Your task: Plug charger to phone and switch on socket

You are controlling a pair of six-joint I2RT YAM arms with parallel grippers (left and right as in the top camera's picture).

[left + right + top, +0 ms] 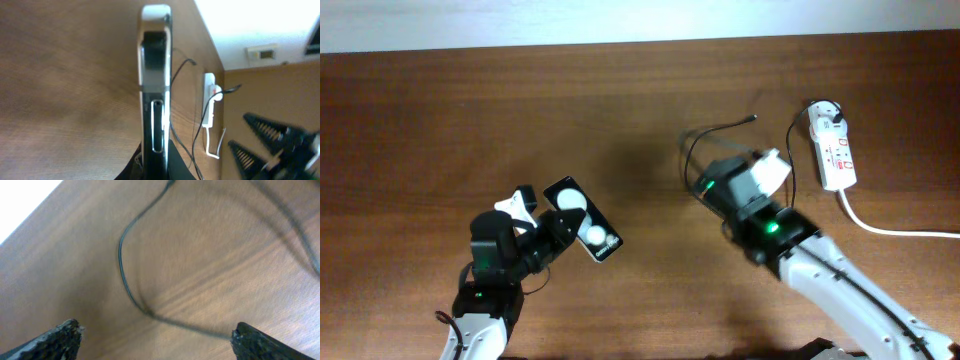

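Observation:
My right gripper needs to grab the charger cable just behind its free tip (pixel 741 122), so the tip stays free to plug into the phone (pixel 582 220).
The phone (pixel 582 220), a black slab with two white round patches, is held on edge in my left gripper (pixel 545 235), which is shut on it. In the left wrist view the phone (pixel 155 100) stands edge-on, its port slot facing the camera. The charger cable (pixel 720 130) is thin and black, looping from the socket to a free tip near the table's back middle. In the right wrist view the cable (pixel 131 285) lies on the wood between my right gripper's (pixel 155 340) wide-open fingers, a little ahead of the tips. The socket (pixel 835 145) is a white power strip at the far right.
The socket's thick white cord (pixel 890 228) runs off to the right edge. The wooden table (pixel 440 130) meets a white wall at the back. The right arm's fingers (pixel 270 145) show in the left wrist view, beyond the phone.

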